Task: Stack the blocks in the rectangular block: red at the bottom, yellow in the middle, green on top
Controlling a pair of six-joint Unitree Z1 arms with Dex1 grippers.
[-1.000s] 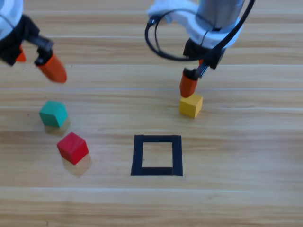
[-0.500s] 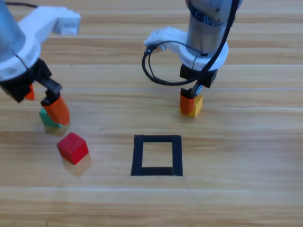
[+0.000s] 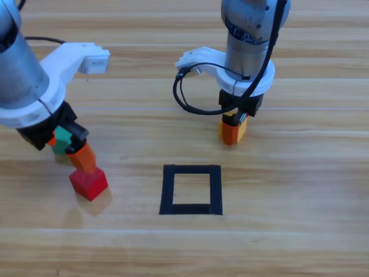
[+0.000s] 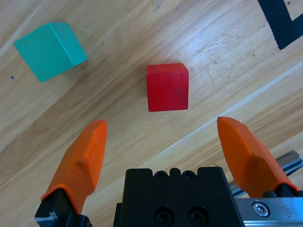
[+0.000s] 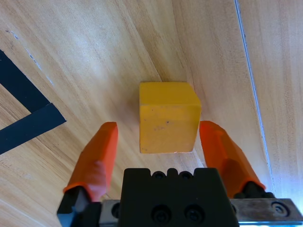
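Note:
The right gripper grabs the yellow cube by its opposing sides next, leaving its top side free for the green cube.
The red cube lies left of the black tape square. My left gripper hangs open just above and behind it. In the left wrist view, the red cube sits ahead of the left gripper, between the lines of its jaws. The green cube is half hidden under that arm, and the green cube shows plainly at the wrist view's upper left. My right gripper is low over the yellow cube. Its jaws stand open on either side of the yellow cube, small gaps showing.
The tape square is bare wood inside. A corner of the tape shows in the left wrist view, and another stretch of tape in the right wrist view. A black cable loops off the right arm.
The left arm has come forward from the back left, passed over the green cube and come down at the red cube. The right gripper has lowered around the yellow cube.

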